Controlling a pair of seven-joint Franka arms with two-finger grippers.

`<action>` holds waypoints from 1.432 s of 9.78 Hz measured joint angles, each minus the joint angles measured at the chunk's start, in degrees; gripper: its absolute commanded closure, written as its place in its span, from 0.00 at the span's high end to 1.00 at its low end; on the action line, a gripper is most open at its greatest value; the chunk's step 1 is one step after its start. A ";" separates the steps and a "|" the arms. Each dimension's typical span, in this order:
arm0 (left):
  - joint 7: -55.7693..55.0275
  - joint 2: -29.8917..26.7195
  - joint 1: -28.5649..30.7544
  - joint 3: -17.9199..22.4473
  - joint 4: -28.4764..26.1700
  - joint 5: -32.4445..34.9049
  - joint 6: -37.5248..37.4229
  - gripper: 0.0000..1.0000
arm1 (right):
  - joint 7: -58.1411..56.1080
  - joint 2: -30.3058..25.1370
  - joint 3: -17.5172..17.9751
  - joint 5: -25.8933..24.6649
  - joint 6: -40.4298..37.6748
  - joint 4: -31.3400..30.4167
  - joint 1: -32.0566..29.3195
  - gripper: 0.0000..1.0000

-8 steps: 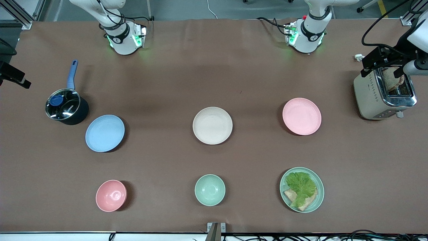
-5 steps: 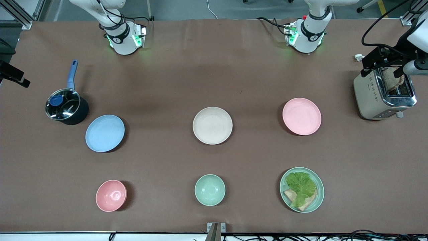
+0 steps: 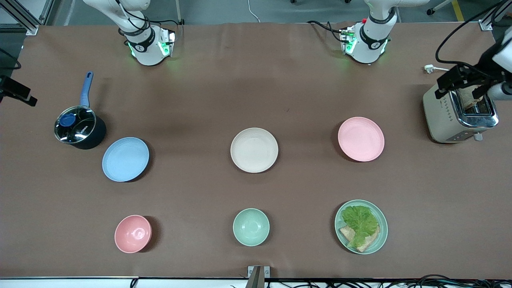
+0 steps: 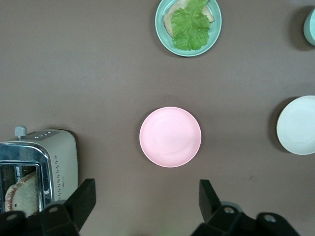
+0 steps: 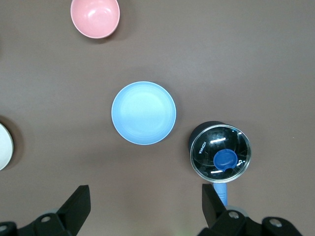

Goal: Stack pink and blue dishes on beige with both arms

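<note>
The robot's right gripper should next pick up the blue plate by its rim [image 3: 125,138], to stack it on the beige plate [image 3: 254,150].
The beige plate [image 3: 254,150] sits mid-table. The pink plate [image 3: 361,139] lies beside it toward the left arm's end, and the blue plate [image 3: 125,159] toward the right arm's end. My left gripper [image 4: 146,202] hangs high and open with nothing between its fingers. It is over bare table between the pink plate [image 4: 170,136] and the arm's base, close to the toaster. My right gripper [image 5: 145,204] is also high, open and empty, over bare table between the blue plate [image 5: 143,113] and its base, beside the pot. No plate is touched.
A toaster [image 3: 460,116] holding bread stands at the left arm's end. A lidded dark pot [image 3: 79,127] with a blue handle stands next to the blue plate. Nearer the front camera are a pink bowl [image 3: 133,233], a pale green bowl [image 3: 251,227] and a green plate with lettuce and bread [image 3: 361,227].
The left arm's hand has shifted slightly toward the front camera. The right arm's hand has barely moved. All dishes lie where they were.
</note>
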 measured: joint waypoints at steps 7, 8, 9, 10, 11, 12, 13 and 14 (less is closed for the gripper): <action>15.27 7.46 0.52 7.63 -27.28 -8.87 26.94 1.00 | -30.58 22.18 -8.90 23.40 34.78 -19.87 -0.69 1.00; 18.44 10.48 0.53 7.63 -28.56 -12.24 28.32 1.00 | -37.56 26.37 -9.90 28.98 36.01 -19.86 -0.83 1.00; 21.79 13.80 0.57 7.64 -29.35 -15.98 29.59 1.00 | -43.77 29.76 -10.85 33.72 36.39 -19.79 -1.15 0.96; 23.28 16.43 0.63 7.66 -30.43 -17.99 32.68 1.00 | -47.58 31.92 -11.46 36.16 36.40 -19.75 -1.57 0.86; 23.79 17.98 0.73 7.68 -32.46 -18.63 36.71 0.95 | -48.90 32.98 -11.66 36.85 36.23 -19.91 -1.90 0.73; 23.88 18.70 0.84 7.69 -34.80 -19.11 39.15 0.82 | -49.07 33.14 -11.69 36.98 36.00 -20.39 -1.93 0.63; 24.00 19.41 0.88 7.70 -36.34 -20.94 39.87 0.79 | -49.07 33.14 -11.68 37.02 35.75 -20.80 -1.92 0.57; 24.07 20.10 0.87 7.69 -37.32 -22.93 40.23 0.76 | -49.07 33.13 -11.68 37.17 35.61 -21.04 -1.92 0.52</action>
